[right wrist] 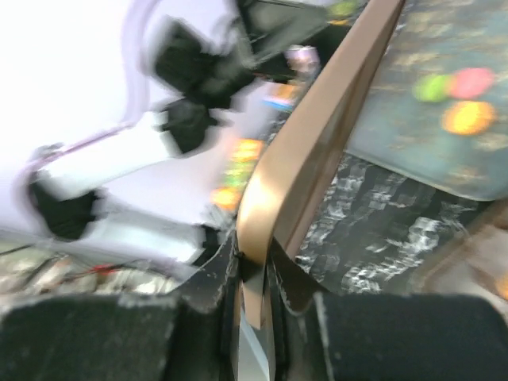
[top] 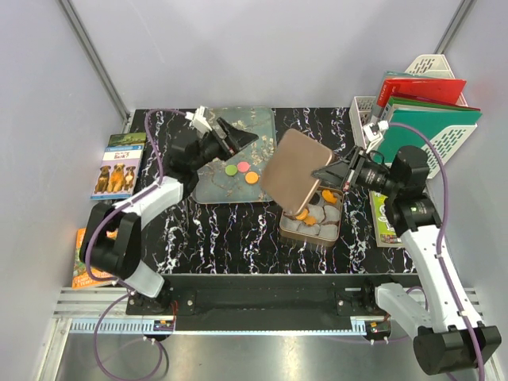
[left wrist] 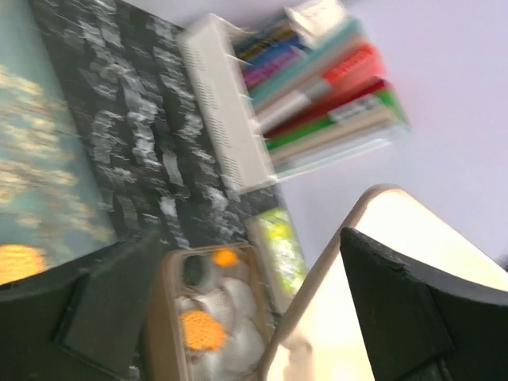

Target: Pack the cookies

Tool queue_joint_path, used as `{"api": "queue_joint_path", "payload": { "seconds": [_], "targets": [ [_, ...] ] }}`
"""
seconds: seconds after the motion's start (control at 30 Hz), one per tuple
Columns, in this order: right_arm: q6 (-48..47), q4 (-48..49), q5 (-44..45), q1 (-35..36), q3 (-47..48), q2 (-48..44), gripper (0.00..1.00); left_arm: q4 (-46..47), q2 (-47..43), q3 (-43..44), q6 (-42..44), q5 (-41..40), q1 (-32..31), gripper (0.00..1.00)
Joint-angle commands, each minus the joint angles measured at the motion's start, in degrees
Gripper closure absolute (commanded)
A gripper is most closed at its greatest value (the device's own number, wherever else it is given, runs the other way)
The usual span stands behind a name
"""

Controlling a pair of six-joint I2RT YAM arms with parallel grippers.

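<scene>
The rose-gold lid (top: 292, 169) needs my left gripper on its edge facing the tray. The opposite edge stays free to fit over the tin.
Three cookies, green (top: 231, 169), pink (top: 244, 166) and orange (top: 252, 178), lie on the teal tray (top: 208, 189). The right wrist view shows them blurred: green (right wrist: 431, 87), pink (right wrist: 472, 81), orange (right wrist: 467, 117). An open tin (top: 284, 226) holds orange cookies (top: 311, 220) on pale wrappers; the left wrist view shows an orange cookie (left wrist: 202, 329) and a dark one (left wrist: 193, 270) inside. My right gripper (top: 327, 174) is shut on the edge of the rose-gold lid (top: 292, 169), tilted above the tin; the pinched lid edge (right wrist: 317, 135) stands upright between the jaws of the right gripper (right wrist: 255, 278). My left gripper (top: 240, 140) hovers open over the tray, holding nothing.
A white rack of books (top: 425, 111) stands at the back right. A green booklet (top: 382, 218) lies under the right arm. A dog-picture book (top: 119, 165) and an orange book (top: 82, 260) lie off the table's left side.
</scene>
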Motion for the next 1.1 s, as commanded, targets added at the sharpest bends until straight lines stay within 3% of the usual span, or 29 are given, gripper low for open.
{"api": "queue_joint_path", "payload": {
  "seconds": [0.0, 0.1, 0.17, 0.33, 0.67, 0.9, 1.07],
  "targets": [
    [23.94, 36.52, -14.34, 0.18, -7.64, -0.24, 1.0, 31.3, 4.9, -4.05, -15.6, 14.55, 2.03, 0.01],
    [35.21, 53.59, -15.41, 0.09, -11.26, 0.81, 1.0, 58.46, 10.44, -6.25, -27.8, 17.98, 2.74, 0.01],
    [38.76, 59.0, -15.67, 0.09, -11.88, 2.12, 1.0, 68.9, 15.88, -5.47, -37.48, 18.95, 3.44, 0.01],
    [48.0, 72.11, -16.38, 0.01, -12.15, 3.98, 1.0, 68.86, 16.62, -3.35, -34.79, 22.29, 4.49, 0.01],
    [46.25, 70.72, -16.99, -0.61, -16.1, 5.91, 1.0, 68.77, 8.79, -5.9, -29.16, 26.33, 6.86, 0.01],
    [45.54, 70.01, -16.64, -0.52, -15.14, 7.93, 1.0, 66.05, 2.11, -8.8, -27.84, 26.6, 7.05, 0.09],
    [47.29, 72.72, -16.29, -0.52, -14.44, 10.13, 1.0, 64.91, -0.36, -9.51, -27.49, 28.18, 3.81, 0.13]
  ]
}}
